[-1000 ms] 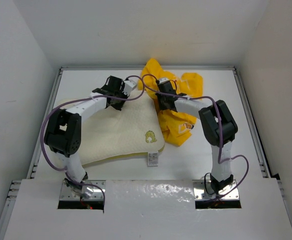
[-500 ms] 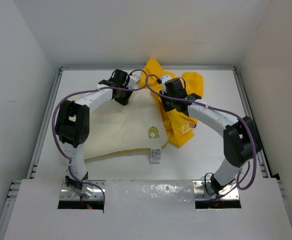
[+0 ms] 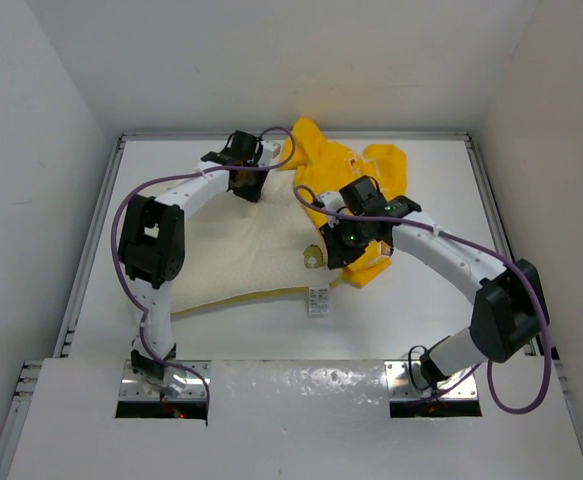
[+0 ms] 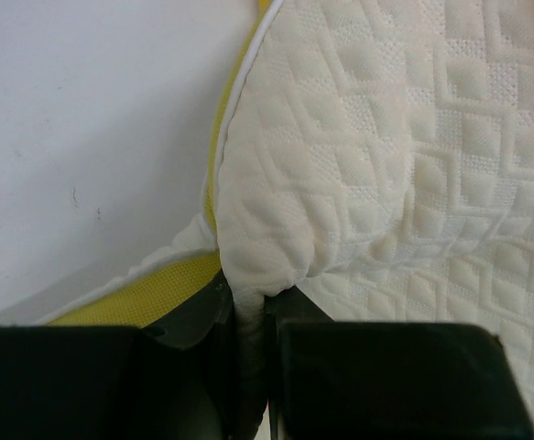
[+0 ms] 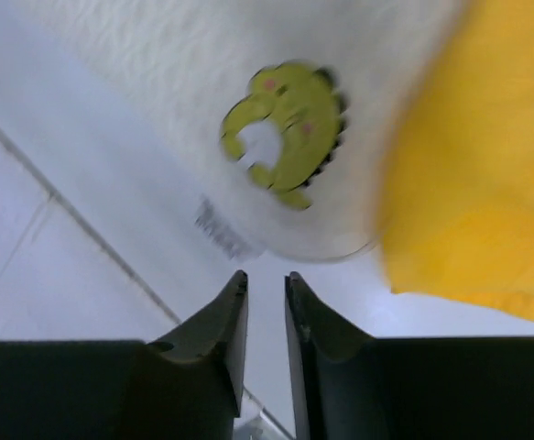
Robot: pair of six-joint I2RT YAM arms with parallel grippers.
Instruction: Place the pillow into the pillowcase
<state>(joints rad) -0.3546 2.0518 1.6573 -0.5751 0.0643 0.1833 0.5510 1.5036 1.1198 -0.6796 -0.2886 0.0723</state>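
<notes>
I should open my left gripper now. I am pinching only the far edge of the pillow, and the pillow (image 3: 241,250) lies spread on the flat table, so that edge would settle there.
The cream quilted pillow (image 3: 241,250) lies left of centre, with a green logo (image 3: 313,257) and a white tag (image 3: 318,298) at its near right corner. My left gripper (image 3: 245,186) is shut on the pillow's far corner; in the left wrist view the fabric (image 4: 386,165) is pinched between the fingers (image 4: 253,298). The yellow pillowcase (image 3: 349,165) lies crumpled at the far right of the pillow. My right gripper (image 3: 329,250) hovers over the logo corner. Its jaws (image 5: 265,275) stand a narrow gap apart and empty, with the logo (image 5: 285,133) and pillowcase (image 5: 486,156) just beyond.
The white table (image 3: 421,300) is bounded by a raised rim (image 3: 496,230) and white walls on three sides. Purple cables loop off both arms. The arm bases sit at the near edge.
My right gripper has left the pillowcase and swung toward me to the pillow's logo corner. My left gripper has carried the far pillow corner farther back and right; the pillow shifted right.
</notes>
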